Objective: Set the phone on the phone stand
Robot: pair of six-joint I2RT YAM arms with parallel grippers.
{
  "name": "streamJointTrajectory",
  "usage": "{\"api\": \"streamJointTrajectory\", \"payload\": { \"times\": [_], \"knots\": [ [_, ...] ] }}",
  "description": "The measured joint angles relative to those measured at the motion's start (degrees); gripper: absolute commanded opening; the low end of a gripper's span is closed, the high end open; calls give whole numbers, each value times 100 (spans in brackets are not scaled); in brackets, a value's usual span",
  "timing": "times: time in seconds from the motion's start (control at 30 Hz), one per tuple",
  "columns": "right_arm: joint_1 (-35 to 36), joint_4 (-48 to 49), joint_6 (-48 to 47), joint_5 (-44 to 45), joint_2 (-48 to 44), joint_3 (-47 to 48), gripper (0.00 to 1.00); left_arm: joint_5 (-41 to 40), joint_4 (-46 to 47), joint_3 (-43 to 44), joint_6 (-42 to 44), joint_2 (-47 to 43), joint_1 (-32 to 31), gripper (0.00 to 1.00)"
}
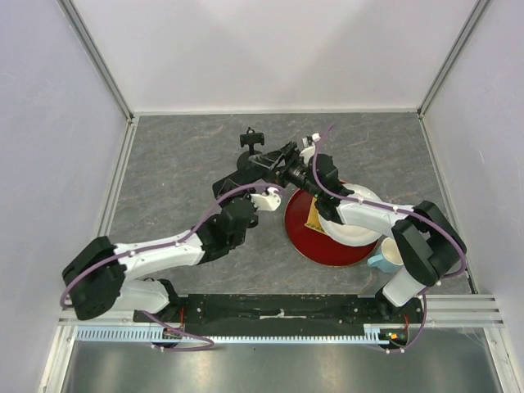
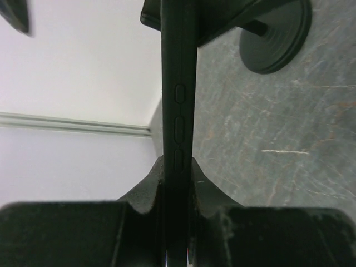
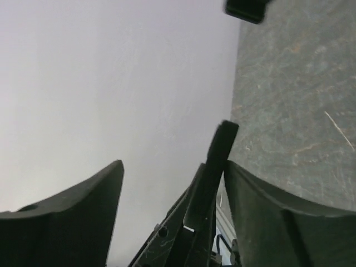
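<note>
The phone would rise if I lifted my left gripper now, because its fingers hold both sides of the phone, while my right gripper's fingers are apart.
The phone is held edge-up above the table's middle. In the left wrist view my left gripper is shut on the phone, whose side buttons face the camera. The phone stand stands just behind it, and its round disc base shows at the upper right. My right gripper is right beside the phone from the right. In the right wrist view the right gripper is open, and the phone's edge stands between the fingers, close against the right finger.
A red plate lies under the right arm with a white plate and a yellow item on it. A light blue mug stands at its right. White walls enclose the grey table.
</note>
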Motion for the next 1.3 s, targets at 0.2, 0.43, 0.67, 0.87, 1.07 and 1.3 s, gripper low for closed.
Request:
{"api": "streamJointTrajectory", "payload": {
  "times": [0.2,0.43,0.67,0.87,1.07,1.3],
  "knots": [
    [-492,968,-170,-492,-39,-138,98,951,-2269,450,-2135,-1097,170,2],
    [-1023,1475,-1248,-1515,-57,28,98,3447,-3851,494,-4295,-2752,1440,2],
    [-1054,2435,-2387,-3700,170,581,95,6640,-4135,483,-5565,-3414,2876,2],
    [-1062,3451,-2192,-5119,334,411,86,8161,-3477,116,-6218,-3501,3016,2],
    [-1003,3574,-1521,-5718,894,415,84,8918,-2723,11,-6636,-3432,3084,2],
    [-778,3613,-1377,-5943,938,417,87,9156,-2133,-103,-6940,-3362,3084,2]
  ]
}}
